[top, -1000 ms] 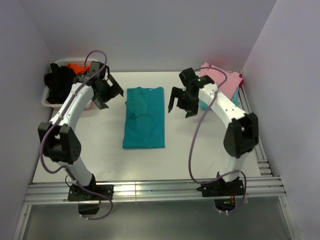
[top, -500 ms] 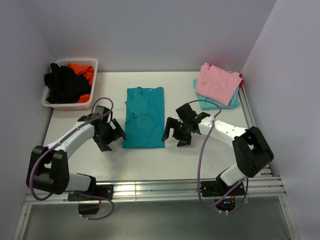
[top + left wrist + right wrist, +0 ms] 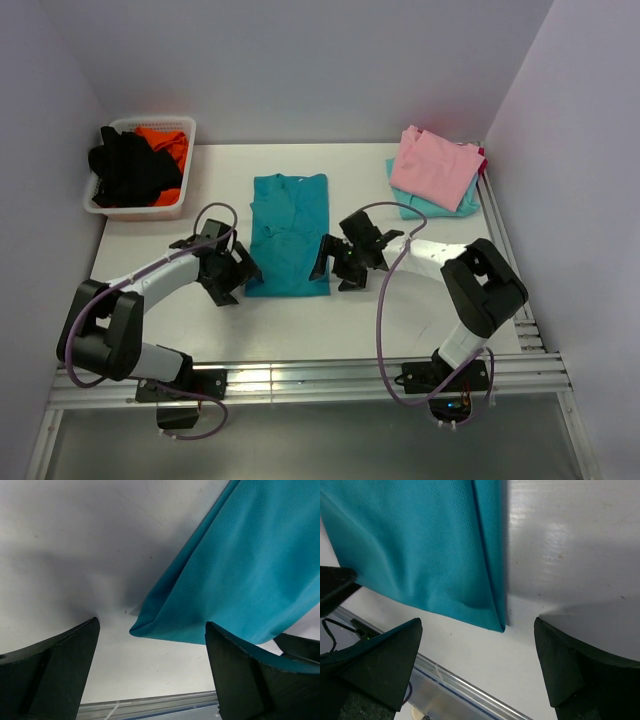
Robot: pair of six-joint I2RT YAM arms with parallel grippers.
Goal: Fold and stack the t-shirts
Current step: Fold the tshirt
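The teal t-shirt's near corner is opposite my right gripper's corner. My left gripper should grab that near corner next, so the hem can be folded evenly toward the neck.
A teal t-shirt (image 3: 290, 235), folded lengthwise into a long strip, lies flat mid-table with its neck at the far end. My left gripper (image 3: 238, 272) is low at the strip's near left corner, open. In the left wrist view that corner (image 3: 150, 626) sits between the two dark fingers (image 3: 55, 665), untouched by either. My right gripper (image 3: 330, 265) is open at the near right corner; in the right wrist view the corner (image 3: 497, 622) lies between its fingers (image 3: 570, 670), not gripped. A folded pink t-shirt (image 3: 432, 165) rests on a pale aqua one (image 3: 445, 207) at the far right.
A white basket (image 3: 140, 212) with black and orange clothes stands at the far left corner. A metal rail (image 3: 300, 380) runs along the table's near edge, just behind both grippers. Walls close in the left, back and right sides.
Both arms swung from the shirt's far end down to its near end and dropped low, then closed in on the two near corners. The teal shirt has not moved.
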